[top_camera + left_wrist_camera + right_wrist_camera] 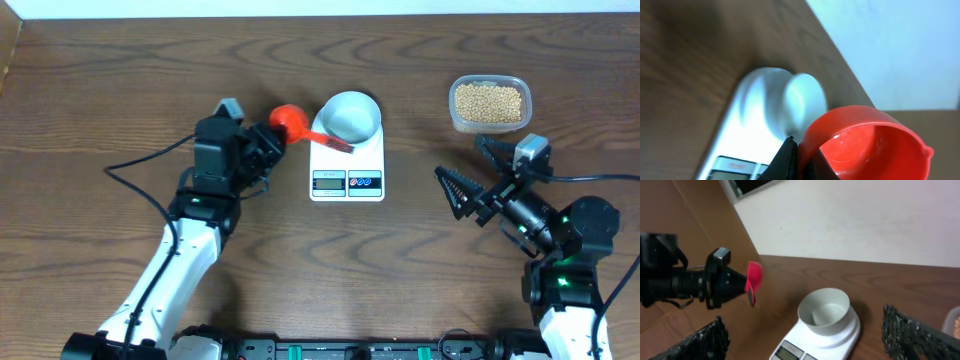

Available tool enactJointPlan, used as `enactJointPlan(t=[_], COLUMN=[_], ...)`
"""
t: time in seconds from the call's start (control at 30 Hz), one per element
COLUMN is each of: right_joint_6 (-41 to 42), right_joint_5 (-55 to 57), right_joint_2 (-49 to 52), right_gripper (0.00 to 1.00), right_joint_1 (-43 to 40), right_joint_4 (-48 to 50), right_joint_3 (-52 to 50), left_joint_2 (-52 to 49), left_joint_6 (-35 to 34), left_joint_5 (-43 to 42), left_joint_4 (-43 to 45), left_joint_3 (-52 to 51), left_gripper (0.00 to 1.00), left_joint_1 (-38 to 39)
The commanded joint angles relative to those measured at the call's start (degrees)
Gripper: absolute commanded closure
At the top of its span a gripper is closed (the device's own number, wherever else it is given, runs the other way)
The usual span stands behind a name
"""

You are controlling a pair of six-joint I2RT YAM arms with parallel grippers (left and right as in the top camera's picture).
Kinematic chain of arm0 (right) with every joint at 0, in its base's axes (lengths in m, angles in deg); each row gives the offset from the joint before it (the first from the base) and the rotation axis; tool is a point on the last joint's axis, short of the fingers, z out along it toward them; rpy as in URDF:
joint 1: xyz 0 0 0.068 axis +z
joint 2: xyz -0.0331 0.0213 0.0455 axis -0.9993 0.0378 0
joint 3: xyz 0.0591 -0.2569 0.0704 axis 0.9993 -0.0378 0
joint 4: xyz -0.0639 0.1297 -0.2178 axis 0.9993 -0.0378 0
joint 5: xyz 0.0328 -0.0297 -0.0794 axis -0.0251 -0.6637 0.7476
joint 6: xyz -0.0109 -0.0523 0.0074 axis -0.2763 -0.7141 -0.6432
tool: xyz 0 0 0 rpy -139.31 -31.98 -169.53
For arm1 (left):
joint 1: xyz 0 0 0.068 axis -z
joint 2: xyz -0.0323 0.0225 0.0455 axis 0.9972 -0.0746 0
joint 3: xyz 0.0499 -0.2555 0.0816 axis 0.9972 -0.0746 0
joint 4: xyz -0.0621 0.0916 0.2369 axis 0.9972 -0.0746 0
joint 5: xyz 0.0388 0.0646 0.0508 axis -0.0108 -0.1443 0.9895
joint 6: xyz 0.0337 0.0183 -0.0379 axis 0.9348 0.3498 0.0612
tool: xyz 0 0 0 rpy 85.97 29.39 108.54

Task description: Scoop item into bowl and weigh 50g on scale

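My right gripper needs to scoop beans into the bowl, so next it needs to grab the red scoop (289, 121) by its free handle end. That leaves the scoop's cup empty.
The white bowl (350, 115) stands empty on the white scale (347, 170), whose display faces the front edge. My left gripper (268, 143) sits just left of the scale, shut on a red scoop (289, 121). The left wrist view shows its fingertips (792, 150) pinching the rim of that scoop (875, 145), which holds no beans. A red handle (335, 142) reaches over the scale's corner below the bowl. The beans (489, 102) fill a clear tub at the back right. My right gripper (477, 172) hovers open right of the scale, in front of the tub, with nothing between its fingers (707, 340).
The clear tub (455, 118) stands about a hand's width right of the scale. A black cable (140, 170) trails left from the left arm. Bare wooden tabletop (120, 90) spreads around. A pale wall (850, 220) rises behind the table.
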Motion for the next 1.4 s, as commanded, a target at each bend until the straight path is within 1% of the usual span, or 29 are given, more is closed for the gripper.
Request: enactJointPlan(t=[0.0,0.13,0.33,0.67,0.83,1.07,1.13,1.3,1.37], right_joint_6=[2.4,2.4,2.4,2.4,2.4,2.4,2.2,2.2,2.2], right_joint_5=[-0.6,-0.6,-0.6,0.8,1.6,4.6,4.6,4.9,4.8], right_joint_2=[2.7,7.0,13.2,19.1,19.6,19.6,19.6,19.6,19.6], right_gripper=[0.03,0.05,0.16,0.32,0.36,0.53,0.55,0.66,0.69], right_joint_1=[2.0,5.9,10.6,15.0,16.5,18.7,19.2,19.6,19.6], right_joint_4=[1.3,5.6,14.5,22.4,22.7,22.8,22.8,23.0,23.0], right_joint_3=[0.8,0.8,0.8,0.8,0.9,0.9,0.9,0.9,0.9], left_joint_2=[0.7,0.7,0.6,0.4,0.4,-0.2,-0.3,-0.3,-0.3], left_joint_6=[-0.5,-0.6,-2.2,-2.2,-2.5,-2.5,-2.7,-2.6,-2.7], left_joint_5=[1.4,3.8,6.5,6.9,8.2,8.3,8.3,8.1,8.1], left_joint_4=[2.0,4.5,6.1,7.0,7.8,8.8,9.0,9.2,9.2], left_joint_3=[0.2,0.2,0.2,0.2,0.2,0.2,0.2,0.2,0.2], left_gripper=[0.93,0.93,0.93,0.92,0.93,0.93,0.93,0.93,0.92], left_joint_1=[2.6,5.2,7.7,10.8,12.3,13.9,14.2,15.3,15.7])
